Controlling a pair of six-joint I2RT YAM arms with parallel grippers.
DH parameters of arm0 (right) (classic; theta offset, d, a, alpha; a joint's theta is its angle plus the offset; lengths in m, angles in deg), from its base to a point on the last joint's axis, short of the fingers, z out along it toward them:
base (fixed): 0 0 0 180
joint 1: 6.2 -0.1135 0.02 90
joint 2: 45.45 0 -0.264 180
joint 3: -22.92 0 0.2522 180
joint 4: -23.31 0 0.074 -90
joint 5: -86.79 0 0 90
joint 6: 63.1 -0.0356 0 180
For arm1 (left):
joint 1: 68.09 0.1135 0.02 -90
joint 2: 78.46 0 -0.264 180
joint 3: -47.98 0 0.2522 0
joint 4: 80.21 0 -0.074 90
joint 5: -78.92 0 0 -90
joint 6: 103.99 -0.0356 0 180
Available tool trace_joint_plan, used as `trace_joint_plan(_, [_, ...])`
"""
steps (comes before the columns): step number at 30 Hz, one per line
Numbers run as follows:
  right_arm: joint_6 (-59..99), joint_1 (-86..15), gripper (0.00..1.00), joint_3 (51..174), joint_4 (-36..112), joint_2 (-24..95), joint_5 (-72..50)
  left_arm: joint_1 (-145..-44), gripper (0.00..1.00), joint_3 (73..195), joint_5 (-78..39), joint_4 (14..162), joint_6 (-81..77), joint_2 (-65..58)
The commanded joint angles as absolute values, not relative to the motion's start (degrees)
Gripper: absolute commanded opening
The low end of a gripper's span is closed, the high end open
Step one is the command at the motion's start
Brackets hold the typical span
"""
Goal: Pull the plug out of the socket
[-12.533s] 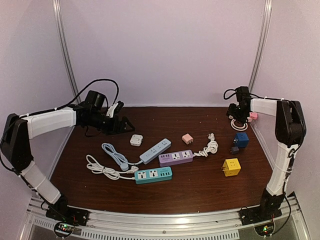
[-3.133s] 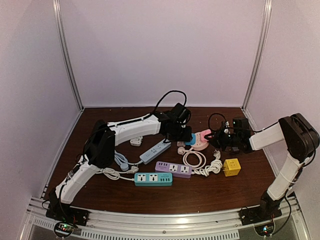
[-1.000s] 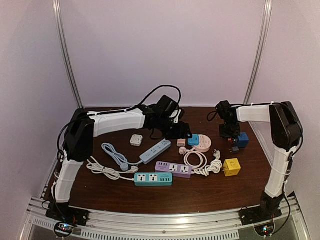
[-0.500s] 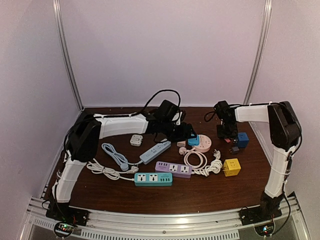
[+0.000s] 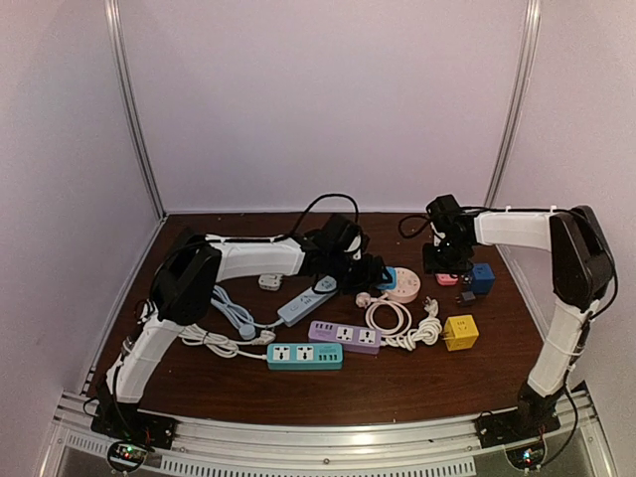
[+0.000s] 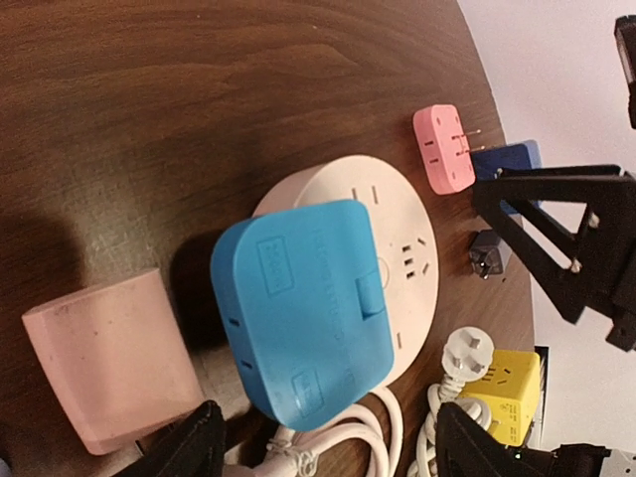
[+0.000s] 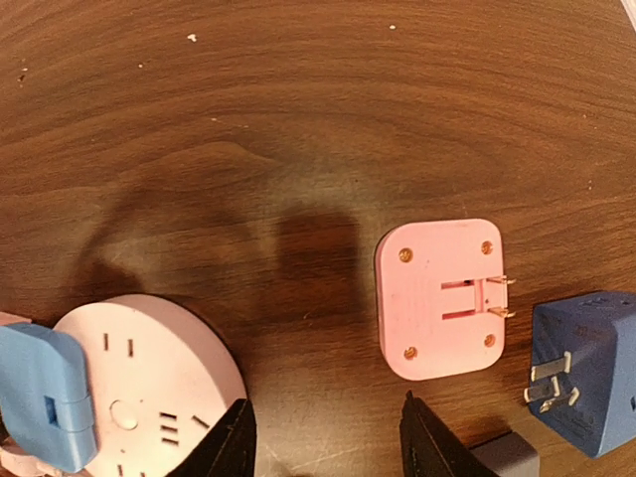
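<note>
My left gripper grips the blue plug [image 5: 386, 278] next by its edge overhanging the socket, fingers across the plug's thickness, to pull it off the socket.
The round pale pink socket [image 6: 390, 204] [image 7: 149, 368] [image 5: 405, 288] lies flat on the table. A blue plug [image 6: 303, 308] [image 7: 38, 393] [image 5: 386, 278] is still seated on its left half. My left gripper [image 6: 333, 452] [image 5: 370, 270] is open, with a fingertip on each side of the blue plug's near end and not gripping it. A pink plug [image 7: 439, 298] [image 6: 444, 147] [image 5: 447, 279] lies loose on the wood, prongs to the right. Just above it my right gripper [image 7: 328, 442] [image 5: 444, 260] hangs open and empty.
A pink adapter [image 6: 109, 358] sits left of the socket. A dark blue cube [image 7: 586, 368] [image 5: 482, 277] and a small grey plug [image 6: 487, 253] lie right of the pink plug. The yellow cube [image 5: 460, 331], a white cord [image 5: 393, 320] and power strips [image 5: 345, 338] lie nearer.
My right gripper's jaws have opened and the pink plug now lies free on the table beneath them. My left gripper has moved closer to the blue plug.
</note>
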State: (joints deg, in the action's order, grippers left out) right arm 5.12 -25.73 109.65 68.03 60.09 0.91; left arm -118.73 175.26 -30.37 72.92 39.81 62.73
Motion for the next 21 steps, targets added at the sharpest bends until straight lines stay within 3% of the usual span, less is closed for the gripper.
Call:
trace_joint_plan(1, [2.73,-25.9,0.51,106.27,64.06,56.71,-7.08,-118.28,0.73,179.88,-30.15,76.56,42.22,65.7])
trace_joint_plan(12, [1.25,-25.84,0.53,101.75,58.69,56.8,-14.03,-118.27,0.72,182.06,-29.75,82.04,47.94,69.56])
trace_joint_plan(17, [0.78,-25.75,0.5,101.46,56.42,57.58,-16.06,-118.28,0.63,182.46,-29.91,82.73,48.5,69.11])
trace_joint_plan(21, [0.07,-25.8,0.42,101.46,55.09,58.13,-17.91,-118.28,0.54,182.53,-30.16,82.48,48.35,68.85])
